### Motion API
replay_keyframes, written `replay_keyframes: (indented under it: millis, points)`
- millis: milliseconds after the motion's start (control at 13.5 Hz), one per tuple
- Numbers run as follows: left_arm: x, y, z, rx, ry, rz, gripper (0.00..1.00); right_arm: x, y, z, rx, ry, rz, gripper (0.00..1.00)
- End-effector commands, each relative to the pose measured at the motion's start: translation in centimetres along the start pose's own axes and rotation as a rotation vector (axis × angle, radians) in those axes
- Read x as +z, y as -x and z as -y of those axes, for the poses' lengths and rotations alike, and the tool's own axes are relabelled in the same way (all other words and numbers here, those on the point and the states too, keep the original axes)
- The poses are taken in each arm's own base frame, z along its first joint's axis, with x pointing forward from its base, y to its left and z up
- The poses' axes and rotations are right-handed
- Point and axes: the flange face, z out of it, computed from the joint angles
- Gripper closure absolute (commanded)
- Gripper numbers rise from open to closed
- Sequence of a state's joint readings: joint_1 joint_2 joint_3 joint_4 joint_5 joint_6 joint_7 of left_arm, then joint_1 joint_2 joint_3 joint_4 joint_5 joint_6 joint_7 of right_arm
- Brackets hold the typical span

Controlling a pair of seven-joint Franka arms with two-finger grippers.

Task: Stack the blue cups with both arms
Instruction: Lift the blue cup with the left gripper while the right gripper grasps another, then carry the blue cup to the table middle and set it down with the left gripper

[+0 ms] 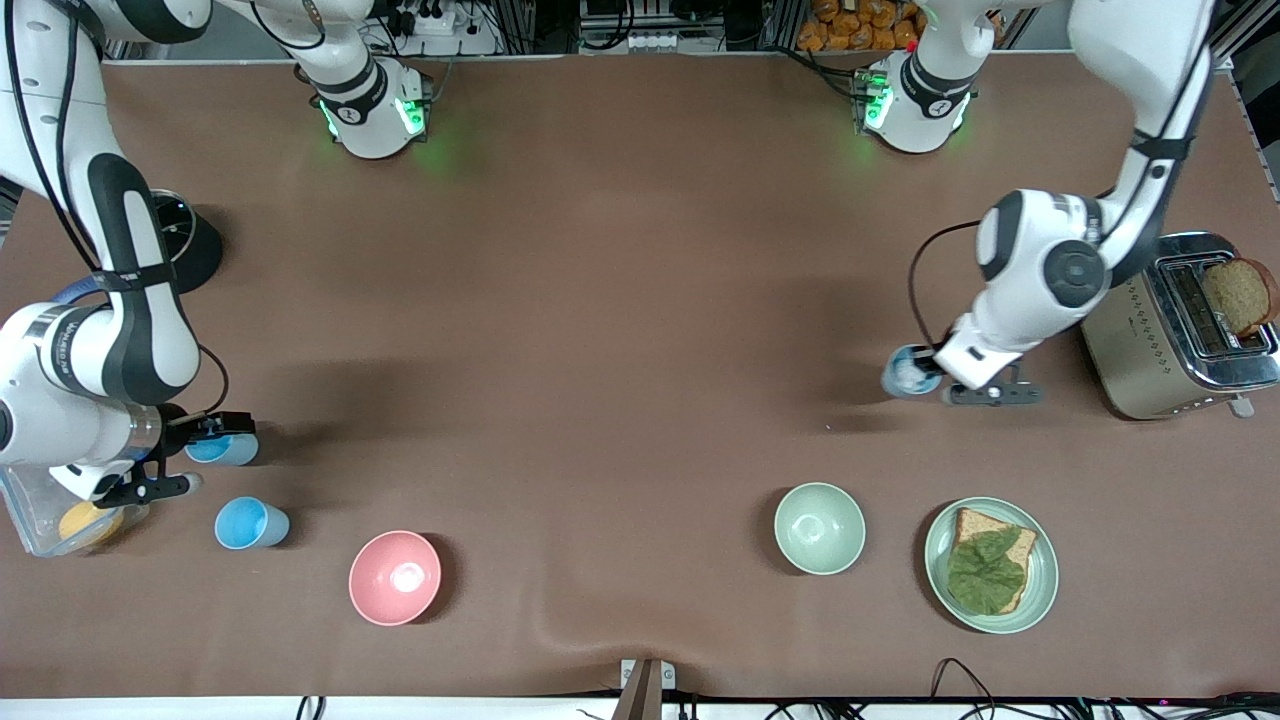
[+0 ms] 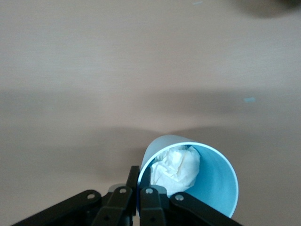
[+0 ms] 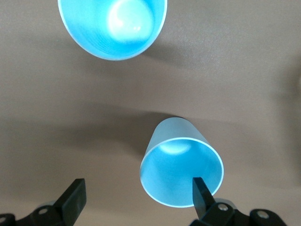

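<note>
One finger of the robot's right gripper is over the blue cup's opening (image 3: pixel 171 169), above its rim (image 3: pixel 142 167), so the gripper would miss the blue cup if it closed now. It should first move lower.
Three blue cups show. My left gripper (image 1: pixel 933 370) is shut on the rim of one blue cup (image 1: pixel 908 372) near the toaster, held low over the table. In the left wrist view the fingers (image 2: pixel 133 182) pinch the wall of this cup (image 2: pixel 214 188), which has crumpled white paper (image 2: pixel 176 167) inside. My right gripper (image 1: pixel 198 457) is open at the right arm's end; one finger is over the rim of a second cup (image 1: pixel 225 449), also in the right wrist view (image 3: pixel 181 160). The right gripper (image 3: pixel 137 195) is empty. A third cup (image 1: pixel 250 523) (image 3: pixel 113 26) stands nearer the front camera.
A pink bowl (image 1: pixel 394 577) and a pale green bowl (image 1: pixel 820 527) stand near the front edge. A green plate (image 1: pixel 1040 590) holds bread and lettuce. A toaster (image 1: pixel 1150 350) with bread stands at the left arm's end. A clear container (image 1: pixel 40 515) lies under the right arm.
</note>
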State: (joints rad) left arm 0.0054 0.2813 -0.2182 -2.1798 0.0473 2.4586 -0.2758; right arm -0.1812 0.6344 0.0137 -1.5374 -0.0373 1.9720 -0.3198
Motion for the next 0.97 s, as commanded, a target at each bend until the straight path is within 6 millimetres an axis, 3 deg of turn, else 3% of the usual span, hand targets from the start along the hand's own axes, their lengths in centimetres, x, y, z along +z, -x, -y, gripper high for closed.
replay_keyframes:
  millis: [0, 223, 446, 669, 891]
  points:
    - [0.5, -0.2, -8.7, -0.073, 0.028, -0.014, 1.00, 0.7, -0.1, -0.3, -0.002, -0.007, 0.008, 0.00]
    - [1.5, 0.8, -19.3, -0.181, 0.069, -0.016, 1.00, 0.7, -0.1, -0.3, -0.002, -0.007, 0.008, 0.00]
    - [2.7, 2.6, -28.3, -0.250, 0.109, -0.014, 1.00, 1.6, 0.0, -0.4, 0.000, -0.014, 0.021, 0.00]
    - [4.7, 4.9, -35.2, -0.271, 0.133, -0.006, 1.00, 1.9, -0.1, -0.4, 0.000, -0.014, 0.021, 0.00]
    - [5.9, 7.2, -38.9, -0.245, 0.129, -0.012, 1.00, 2.6, -0.3, -0.9, 0.005, -0.013, 0.013, 0.00]
